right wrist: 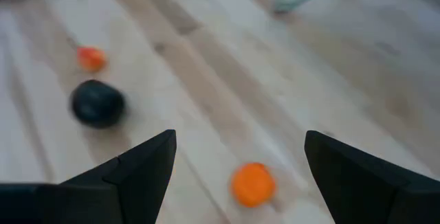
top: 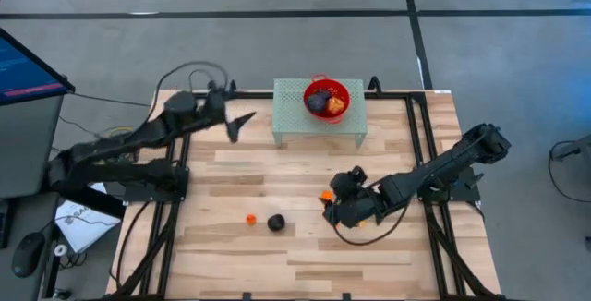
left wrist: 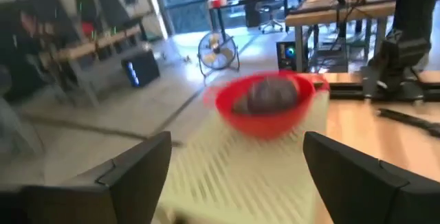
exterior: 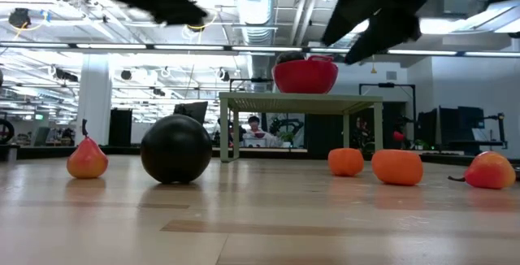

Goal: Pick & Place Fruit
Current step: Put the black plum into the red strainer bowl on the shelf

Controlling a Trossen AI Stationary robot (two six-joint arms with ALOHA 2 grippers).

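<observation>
My right gripper grabs the black fruit by its rounded sides next. Then I add it to the fruit in the red bowl (top: 326, 96).
A red bowl (top: 326, 96) stands on a pale green stand (top: 295, 121) at the table's far middle, with a dark fruit (left wrist: 269, 93) and an orange-red one (top: 336, 104) inside. On the wood lie a black fruit (top: 275, 222), a small orange fruit (top: 250, 218) and another orange fruit (right wrist: 253, 184). My left gripper (top: 240, 123) hangs open in the air to the left of the stand, facing the bowl. My right gripper (right wrist: 239, 135) is open, slanting down above the orange fruit (top: 326, 196) right of the table's middle, with nothing between its fingers.
The low view shows more fruit on the wood: an orange-red one (exterior: 87, 159) at the left, two orange ones (exterior: 346, 162) (exterior: 397, 167) and a red-orange one (exterior: 490, 170) at the right. A monitor (top: 28, 66) stands off the table's left side.
</observation>
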